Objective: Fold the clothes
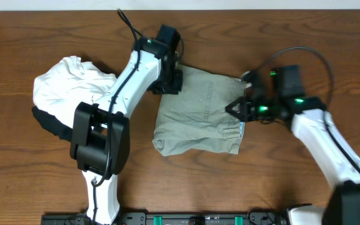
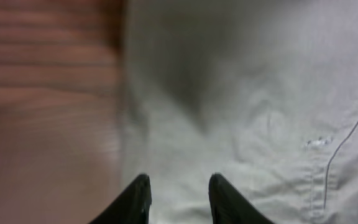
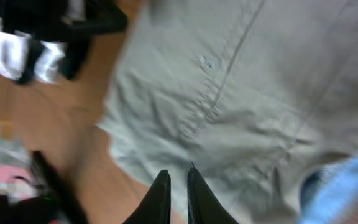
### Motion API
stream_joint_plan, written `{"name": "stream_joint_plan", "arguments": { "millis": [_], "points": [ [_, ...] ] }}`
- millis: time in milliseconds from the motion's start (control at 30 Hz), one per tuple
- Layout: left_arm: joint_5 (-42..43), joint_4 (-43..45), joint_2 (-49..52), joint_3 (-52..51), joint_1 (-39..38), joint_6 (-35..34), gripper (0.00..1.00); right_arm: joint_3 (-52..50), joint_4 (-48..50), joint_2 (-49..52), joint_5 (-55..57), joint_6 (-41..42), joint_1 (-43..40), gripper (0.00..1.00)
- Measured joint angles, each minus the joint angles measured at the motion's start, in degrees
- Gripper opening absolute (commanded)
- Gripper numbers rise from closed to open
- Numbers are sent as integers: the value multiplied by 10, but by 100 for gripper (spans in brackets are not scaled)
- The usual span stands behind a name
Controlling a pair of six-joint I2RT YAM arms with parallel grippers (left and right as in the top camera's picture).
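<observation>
The khaki trousers are already folded and need to be stacked. My left gripper should grab them by their side edge nearest the white garment for that.
The khaki trousers (image 1: 199, 112) lie folded into a rough square at the table's middle, with stitched seams showing. My left gripper (image 1: 170, 81) is at their far left corner. In the left wrist view its fingers (image 2: 179, 185) are open over the cloth (image 2: 247, 112), just inside its left edge, holding nothing. My right gripper (image 1: 233, 107) is at the trousers' right edge. In the right wrist view its fingers (image 3: 178, 180) are nearly together above the cloth (image 3: 229, 106), with nothing visibly held. That view is blurred.
A crumpled white garment (image 1: 67, 84) lies at the left on a black garment (image 1: 52, 128). A pale blue patch (image 3: 340, 180) shows at the trousers' near right corner. Bare wooden table (image 1: 280, 181) surrounds the cloth.
</observation>
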Motion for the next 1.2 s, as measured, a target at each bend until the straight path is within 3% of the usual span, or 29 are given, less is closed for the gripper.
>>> {"name": "stream_joint_plan", "arguments": {
  "millis": [167, 300, 600, 767, 867, 1000, 1200],
  "points": [
    [27, 74, 0, -69, -4, 32, 36, 0, -7, 100, 68, 8, 39, 9],
    [35, 103, 0, -123, 1, 44, 36, -2, -80, 159, 101, 11, 39, 6],
    [46, 92, 0, -140, 29, 47, 37, 4, -201, 157, 207, 36, 32, 6],
    [85, 63, -2, -139, 47, 46, 57, 1, -209, 136, 258, 40, 11, 9],
    [120, 59, -16, -139, 56, 42, 63, -3, -209, 105, 271, 40, -4, 18],
    [172, 64, -35, -136, 60, 40, 77, -5, -187, 26, 249, 33, -19, 43],
    [211, 76, -35, -136, 51, 15, 82, -5, -131, -55, 186, 35, -22, 47]
  ]
}}
